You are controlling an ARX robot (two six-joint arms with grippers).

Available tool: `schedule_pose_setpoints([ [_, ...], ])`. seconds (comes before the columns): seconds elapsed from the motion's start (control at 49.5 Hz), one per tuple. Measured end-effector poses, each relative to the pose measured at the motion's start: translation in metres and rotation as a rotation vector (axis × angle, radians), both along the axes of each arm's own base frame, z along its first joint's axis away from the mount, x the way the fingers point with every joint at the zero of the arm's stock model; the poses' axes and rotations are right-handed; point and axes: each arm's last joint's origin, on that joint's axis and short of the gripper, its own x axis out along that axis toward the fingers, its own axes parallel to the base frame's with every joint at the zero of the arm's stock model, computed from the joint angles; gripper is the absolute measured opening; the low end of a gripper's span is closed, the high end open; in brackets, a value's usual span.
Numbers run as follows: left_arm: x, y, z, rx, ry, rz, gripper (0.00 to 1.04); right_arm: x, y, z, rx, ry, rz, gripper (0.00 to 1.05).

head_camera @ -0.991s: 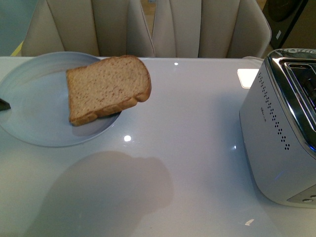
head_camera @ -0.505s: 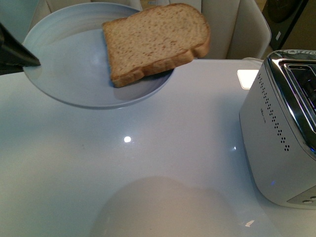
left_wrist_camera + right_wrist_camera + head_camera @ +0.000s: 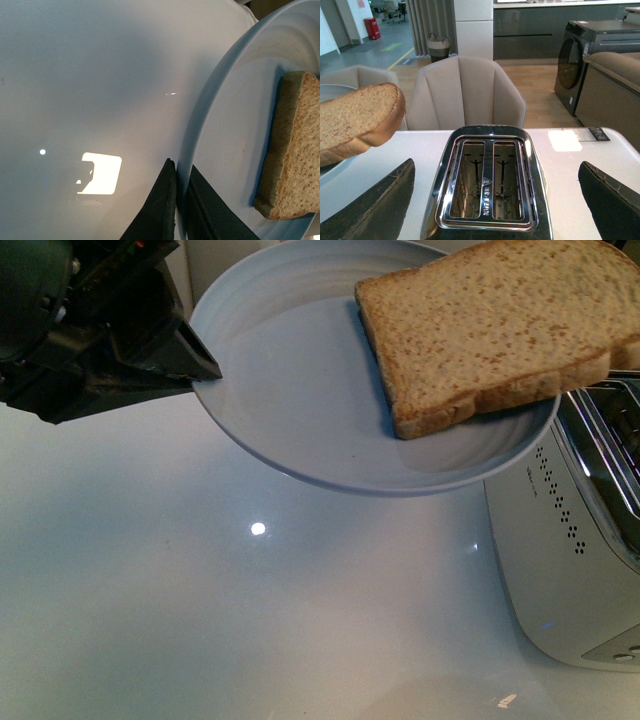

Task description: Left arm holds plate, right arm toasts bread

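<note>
The robot's right gripper will next grab the bread's crust edge that sticks out over the plate, to slip the bread [image 3: 495, 325] into a toaster slot [image 3: 610, 430].
My left gripper [image 3: 205, 370] is shut on the rim of the pale bluish-white plate [image 3: 300, 390] and holds it up above the table, tilted. The bread [image 3: 495, 325], a tan speckled slice with brown crust, lies on the plate's right side and overhangs its rim towards the silver toaster [image 3: 570, 570]. In the left wrist view the black jaws pinch the plate's rim [image 3: 200, 115], with the bread [image 3: 295, 155] beyond. My right gripper [image 3: 495, 200] is open above the toaster [image 3: 487, 182], whose two slots are empty. The bread [image 3: 357, 120] shows beside it.
The glossy white table [image 3: 200, 590] lies under the plate. Beige padded chairs [image 3: 465, 92] stand behind the table. A washing machine [image 3: 590, 60] and a sofa are farther back in the room.
My left gripper has lifted the plate with the bread off the table and carried it up and to the right, close to the toaster.
</note>
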Motion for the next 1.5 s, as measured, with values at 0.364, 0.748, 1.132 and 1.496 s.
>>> schedule_pose_setpoints([
  [0.364, -0.014, -0.019, 0.007, -0.044, -0.005, -0.033, 0.03, 0.000, 0.000, 0.000, 0.000, 0.000, 0.000, 0.96],
  [0.748, -0.014, -0.019, 0.007, -0.046, -0.003, -0.027, 0.03, 0.000, 0.000, 0.000, 0.000, 0.000, 0.000, 0.96],
  [1.132, -0.014, -0.019, 0.007, -0.046, -0.003, -0.027, 0.03, 0.000, 0.000, 0.000, 0.000, 0.000, 0.000, 0.96],
  [1.496, -0.014, -0.018, 0.007, -0.045, -0.003, -0.026, 0.03, 0.002, 0.000, -0.006, 0.124, 0.324, -0.235, 0.96],
])
